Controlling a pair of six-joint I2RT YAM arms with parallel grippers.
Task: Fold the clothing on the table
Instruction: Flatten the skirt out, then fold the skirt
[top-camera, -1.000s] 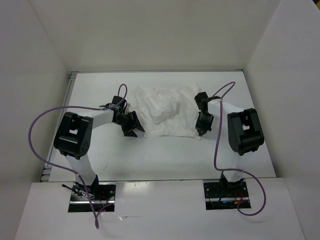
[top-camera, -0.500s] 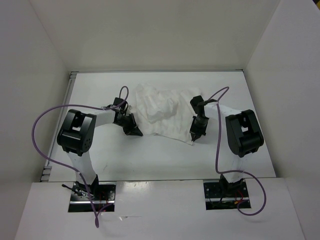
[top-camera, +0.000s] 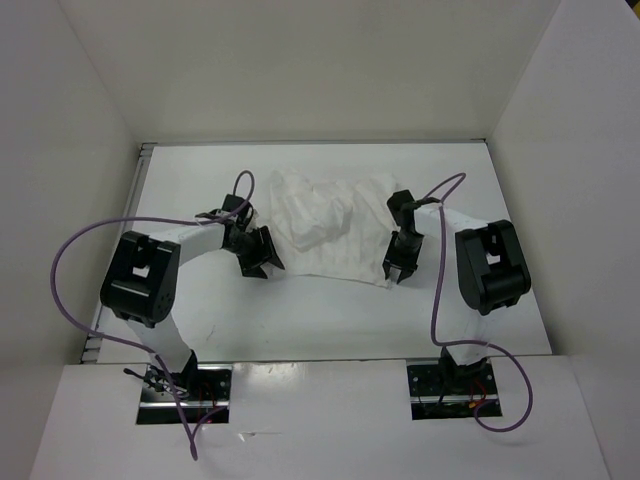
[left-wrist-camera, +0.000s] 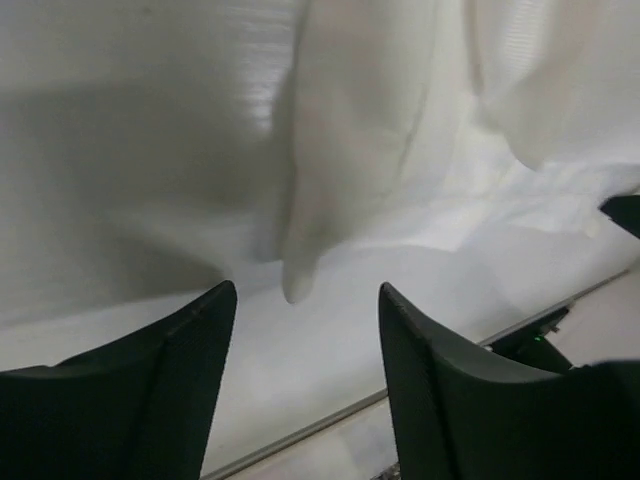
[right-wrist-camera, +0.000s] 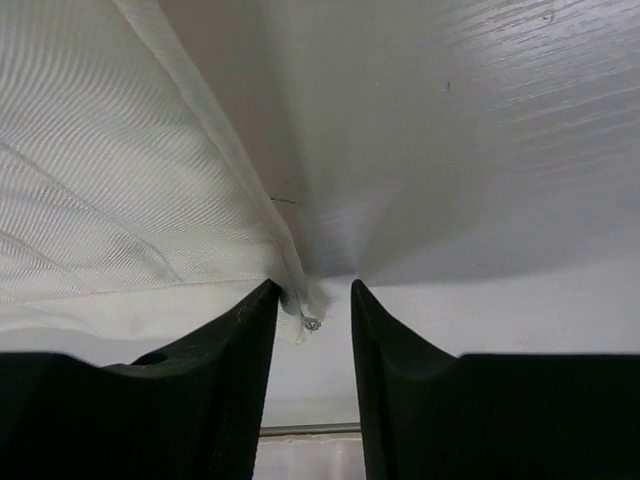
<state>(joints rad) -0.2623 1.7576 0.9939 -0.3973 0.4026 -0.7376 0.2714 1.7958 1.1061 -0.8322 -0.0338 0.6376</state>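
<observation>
My right gripper is going to grab the clothing by its near waistband corner next. It will then spread the clothing's edge straight and fold the edge over.
The clothing is a wrinkled white garment lying bunched on the table, with a raised fold near its middle. My left gripper stands open at the garment's left edge. In the left wrist view a hanging fold of clothing ends just ahead of the left gripper, and nothing is between its fingers. My right gripper is open at the near right corner. In the right wrist view the waistband corner of the clothing lies loose between the jaws of the right gripper, against the left finger.
White upright walls close in the table on the left, back and right. Purple cables loop off both arms. Bare table surface lies right of the garment's corner and along the near side by the arm bases.
The right gripper drew the garment's near right corner toward the front, then opened off it. The left gripper shut briefly at the left edge and has opened again.
</observation>
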